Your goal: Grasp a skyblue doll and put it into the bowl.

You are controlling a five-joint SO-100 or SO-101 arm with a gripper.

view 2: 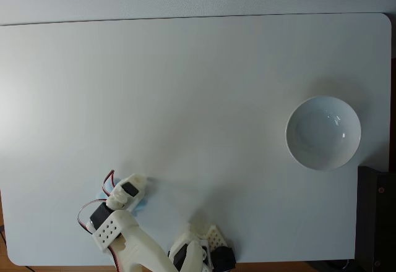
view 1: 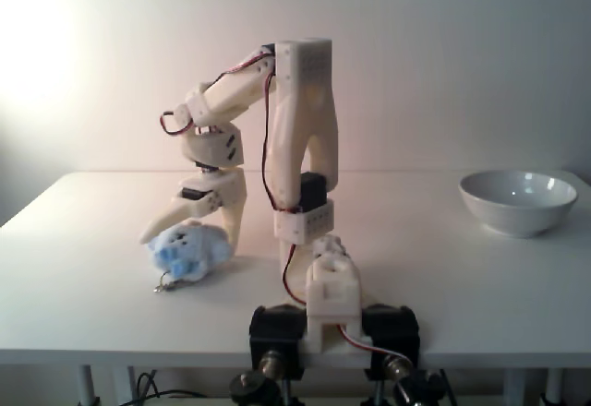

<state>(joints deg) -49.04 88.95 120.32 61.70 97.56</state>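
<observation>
The robot's gripper will next grab the skyblue doll around its plush body (view 1: 192, 249) to put it into the bowl (view 1: 517, 212).
The skyblue doll (view 1: 191, 253) lies on the white table at the front left in a fixed view from the front, its metal keyring (view 1: 166, 284) trailing toward the table edge. My gripper (view 1: 191, 242) comes down from above and straddles it, one finger (view 1: 153, 231) slanting out over its left side, the other close against its right. The jaws stand apart and the plush looks unsqueezed. From above, the wrist (view 2: 127, 191) covers the doll, with a sliver of blue (view 2: 142, 205) peeking out. The bowl (view 1: 517, 212) stands empty at the far right, also the bowl (view 2: 323, 132) seen from above.
The arm's base (view 1: 328, 318) is clamped at the table's front edge, right of the doll. A wide stretch of bare table (view 2: 204, 99) lies between the gripper and the bowl. A dark object (view 2: 376, 216) sits off the table's right edge below the bowl.
</observation>
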